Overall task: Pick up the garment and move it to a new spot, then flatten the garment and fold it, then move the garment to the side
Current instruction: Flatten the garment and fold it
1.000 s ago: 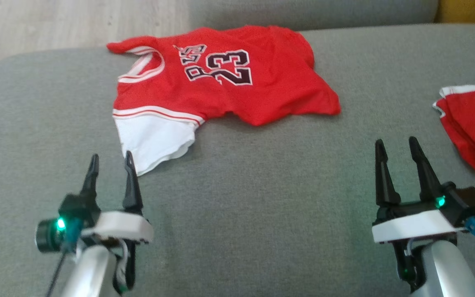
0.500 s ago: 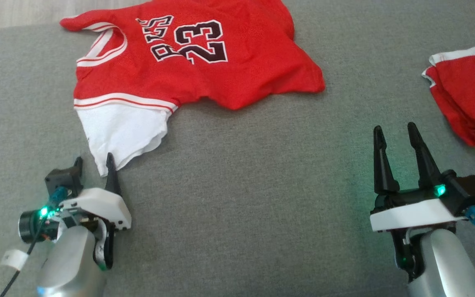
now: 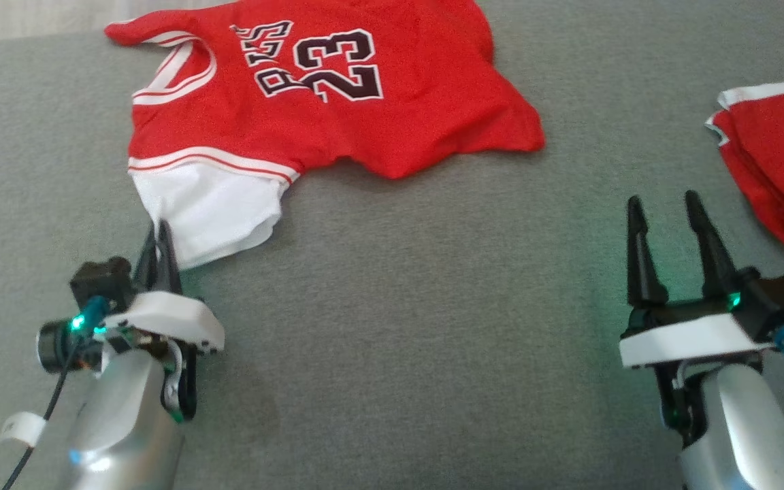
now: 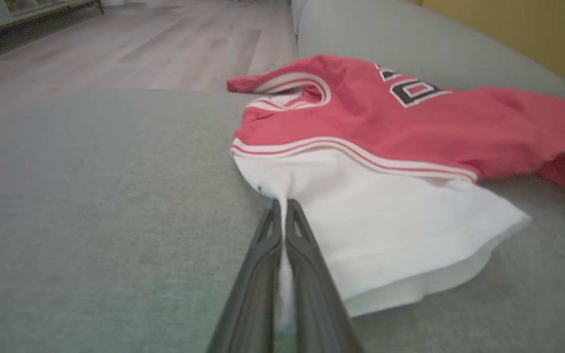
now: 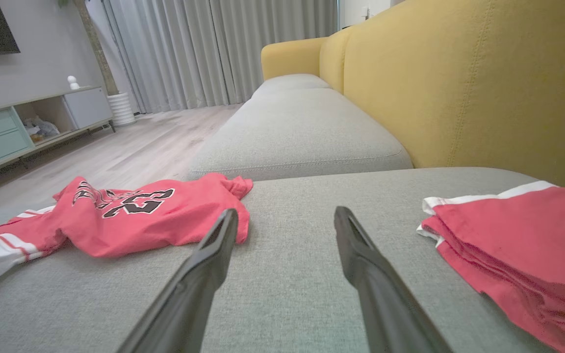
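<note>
Next, my right gripper grips the red jersey (image 3: pixel 430 106) by its hem corner (image 3: pixel 530 137) to flatten and fold it.
The garment (image 3: pixel 337 95) is a red jersey with the number 23 and a white sleeve, lying crumpled on the grey sofa seat (image 3: pixel 399 327). It also shows in the left wrist view (image 4: pixel 410 137) and the right wrist view (image 5: pixel 135 215). My left gripper (image 3: pixel 160 235) is shut on the near corner of the white sleeve; in its wrist view the two fingers (image 4: pixel 282 215) pinch a fold of white cloth. Far to the right of the jersey, my right gripper (image 3: pixel 664 204) stands open above bare cushion, its fingers (image 5: pixel 214 245) spread with nothing between them.
A second red garment with white trim (image 3: pixel 773 177) lies at the right edge of the seat, close to my right gripper. The yellow sofa back (image 5: pixel 459 88) rises behind. Wooden floor (image 4: pixel 140 49) lies beyond the cushion's far left edge.
My left gripper has moved forward onto the white sleeve's corner and shut on it. The head camera tilted down, shifting the whole picture. The right gripper has stayed open.
</note>
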